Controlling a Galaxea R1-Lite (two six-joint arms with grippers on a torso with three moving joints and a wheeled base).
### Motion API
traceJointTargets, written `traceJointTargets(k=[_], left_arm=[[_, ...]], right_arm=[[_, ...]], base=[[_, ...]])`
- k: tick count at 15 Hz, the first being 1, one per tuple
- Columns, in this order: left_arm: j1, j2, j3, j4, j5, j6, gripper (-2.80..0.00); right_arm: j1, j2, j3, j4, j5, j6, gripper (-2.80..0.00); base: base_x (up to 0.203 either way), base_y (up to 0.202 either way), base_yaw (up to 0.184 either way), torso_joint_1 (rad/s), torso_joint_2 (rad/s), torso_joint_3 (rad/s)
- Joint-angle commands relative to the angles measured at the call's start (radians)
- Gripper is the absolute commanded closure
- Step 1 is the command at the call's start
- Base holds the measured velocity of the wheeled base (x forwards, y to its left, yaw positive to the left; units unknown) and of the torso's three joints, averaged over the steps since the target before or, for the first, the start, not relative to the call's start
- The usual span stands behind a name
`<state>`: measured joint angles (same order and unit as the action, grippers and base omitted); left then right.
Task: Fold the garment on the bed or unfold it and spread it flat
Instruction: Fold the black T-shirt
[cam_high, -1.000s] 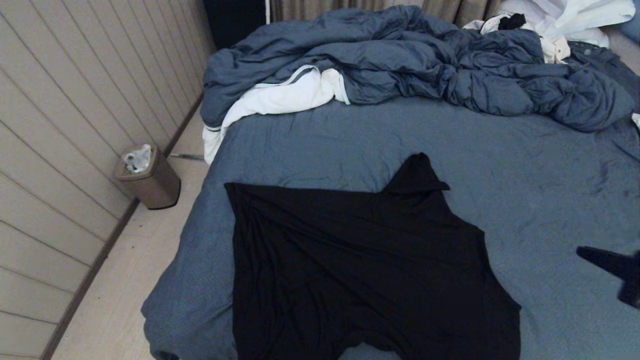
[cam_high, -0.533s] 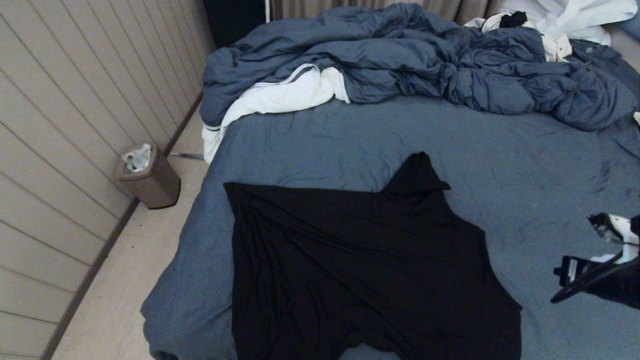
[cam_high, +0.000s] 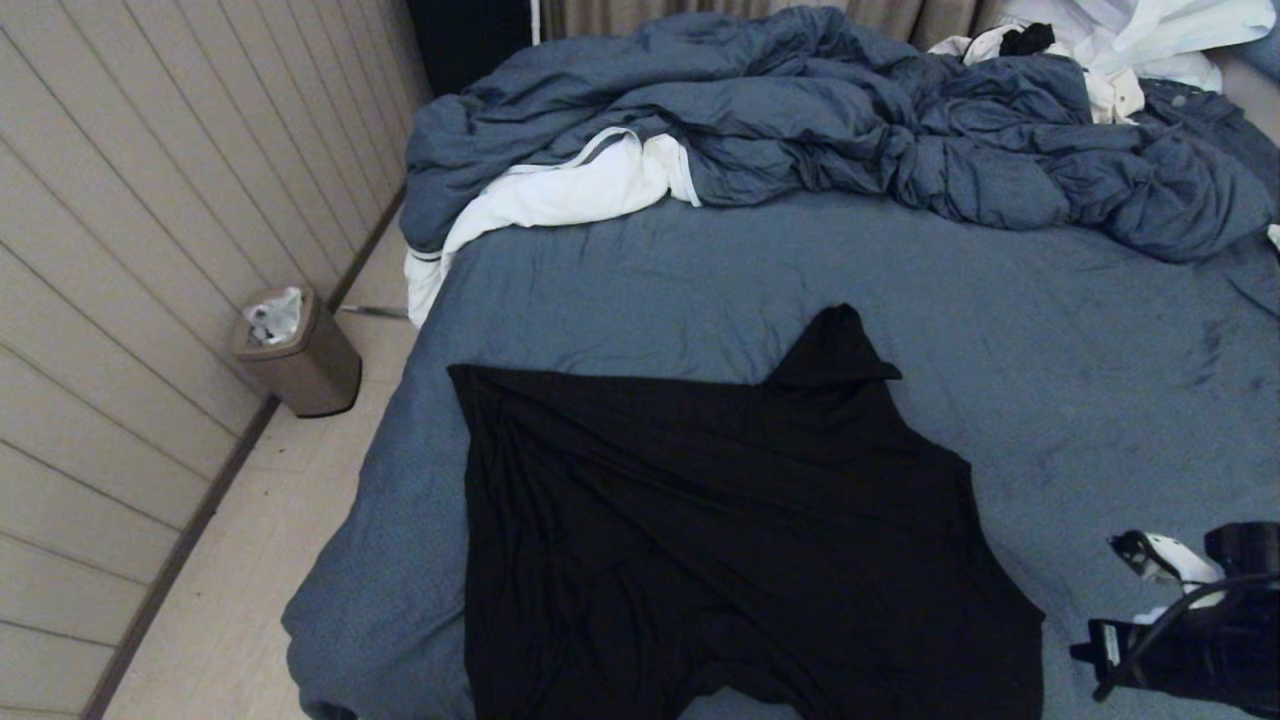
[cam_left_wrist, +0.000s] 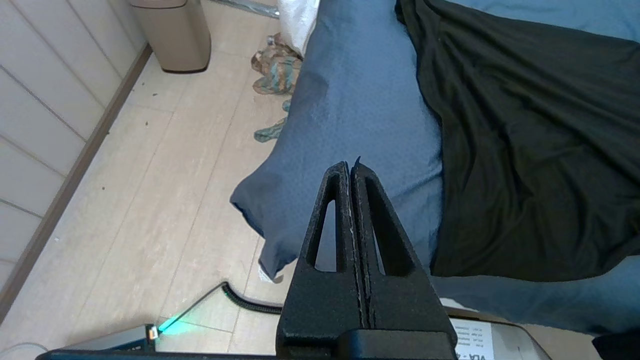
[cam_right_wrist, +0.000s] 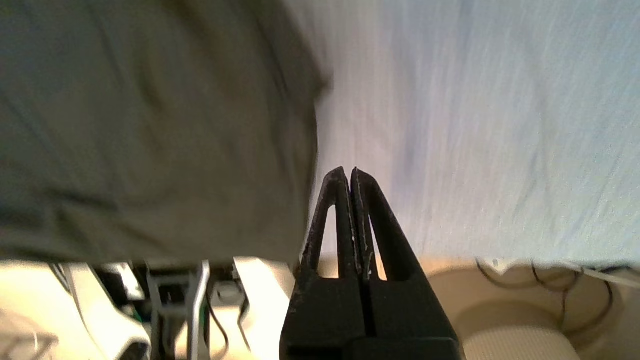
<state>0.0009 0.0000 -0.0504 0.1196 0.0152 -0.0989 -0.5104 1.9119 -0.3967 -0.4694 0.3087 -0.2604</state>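
The right gripper grabs the black T-shirt by its collar (cam_high: 1011, 580) (cam_right_wrist: 307, 69) next, to fold the T-shirt or spread it flat on the bed.
The garment (cam_high: 730, 540), a black T-shirt, lies spread on the near part of the bed (cam_high: 1000, 330), plain side up, with one sleeve pointing toward the duvet. My left gripper (cam_left_wrist: 350, 164) is shut with nothing in it. It hangs over the bed's near left corner, beside the garment (cam_left_wrist: 530, 130) and apart from it. My right gripper (cam_right_wrist: 349, 171) is also shut and empty, over bare sheet just off the garment's right edge (cam_right_wrist: 150, 125). The right arm (cam_high: 1180, 640) shows at the head view's lower right. The left arm is outside the head view.
A rumpled blue duvet (cam_high: 820, 120) with white lining fills the far half of the bed. A white clothes pile (cam_high: 1130, 40) lies at the far right. A brown bin (cam_high: 300, 355) stands on the floor by the panelled wall. A patterned cloth (cam_left_wrist: 275, 65) lies on the floor beside the bed.
The right arm has come down toward the bed, lower and further into the head view. The garment has not moved.
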Motion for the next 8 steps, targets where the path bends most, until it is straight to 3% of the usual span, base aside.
traceJointTargets(k=[1,2,3,6,8], left_arm=[[0.001,0.000,0.001,0.000,0.000,-0.001,0.00],[0.001,0.000,0.000,0.000,0.000,-0.001,0.00],[0.001,0.000,0.000,0.000,0.000,0.000,0.00],[0.001,0.000,0.000,0.000,0.000,-0.001,0.00],[0.001,0.000,0.000,0.000,0.000,-0.001,0.00]], right_arm=[[0.002,0.003,0.057,-0.004,0.004,-0.062,0.00],[0.006,0.004,0.092,-0.027,0.006,-0.085,0.00],[0.009,0.015,0.121,-0.093,0.013,-0.095,-2.80],[0.015,0.160,0.165,-0.313,0.035,-0.107,-2.80],[0.018,0.267,0.231,-0.565,0.041,-0.119,-2.80]], base=[[0.000,0.000,0.000,0.000,0.00,0.000],[0.000,0.000,0.000,0.000,0.00,0.000],[0.000,0.000,0.000,0.000,0.00,0.000],[0.000,0.000,0.000,0.000,0.00,0.000],[0.000,0.000,0.000,0.000,0.00,0.000]])
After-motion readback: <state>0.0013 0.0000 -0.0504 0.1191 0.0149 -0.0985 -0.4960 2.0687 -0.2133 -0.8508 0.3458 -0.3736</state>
